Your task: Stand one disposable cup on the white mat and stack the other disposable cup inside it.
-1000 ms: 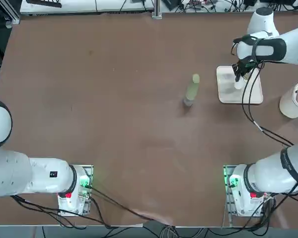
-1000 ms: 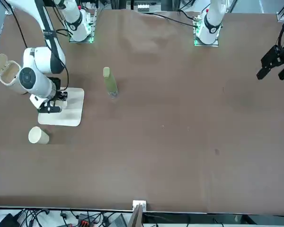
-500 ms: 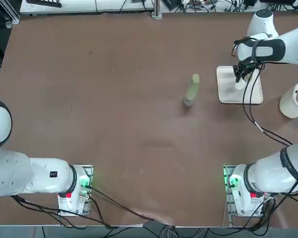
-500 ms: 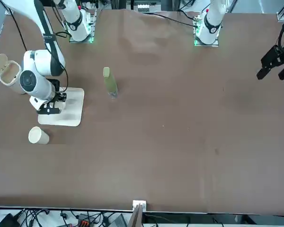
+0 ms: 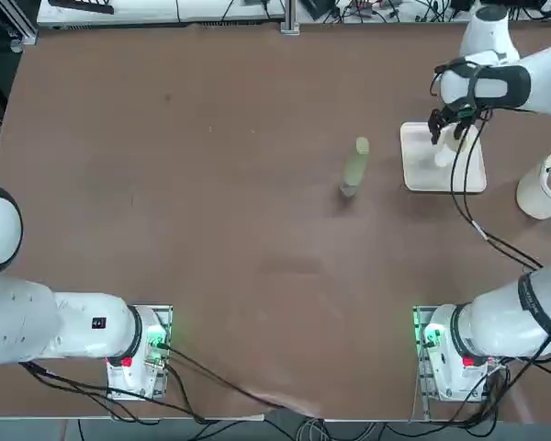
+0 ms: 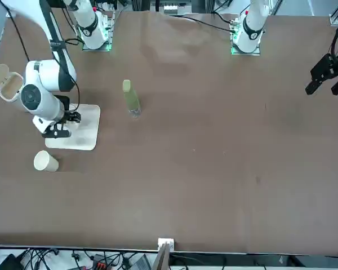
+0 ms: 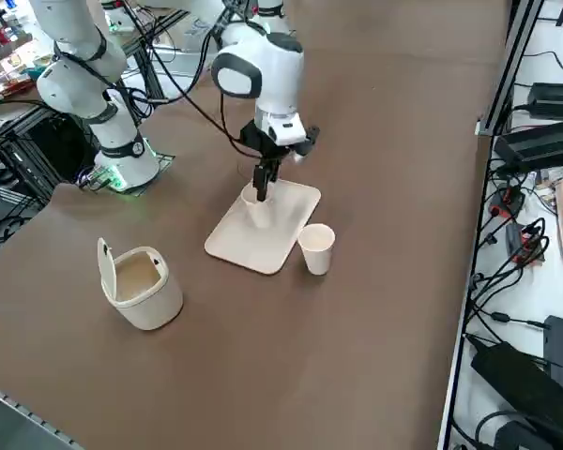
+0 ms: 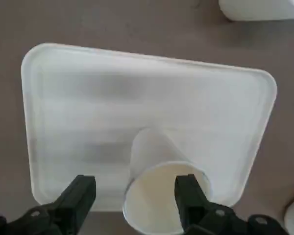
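Note:
The right gripper grabs the other disposable cup by its rim [image 6: 36, 160] next. Then it stacks that cup inside the cup on the white mat.
The white mat [image 5: 421, 175] [image 6: 85, 136] [image 7: 249, 251] [image 8: 88, 98] lies at the table's right side. One disposable cup [image 5: 444, 158] [image 7: 255, 210] [image 8: 159, 196] stands upright on it, mouth up. My right gripper [image 5: 444, 127] [image 6: 58, 130] [image 7: 262, 184] [image 8: 137, 196] hovers just above that cup, open, with one finger out to the side and the other over the rim. The other disposable cup [image 6: 45, 161] [image 7: 316, 248] stands upright on the table just off the mat's far edge. The arm hides it in the top view.
A white lidded bin [image 5: 542, 186] [image 6: 8, 85] [image 7: 141, 286] stands open beside the mat, toward the table's right edge. An olive-green bottle [image 5: 354, 168] [image 6: 130, 98] stands upright left of the mat.
My right gripper has let go of the cup on the mat and lifted a little above it. The cup stays upright where it was set.

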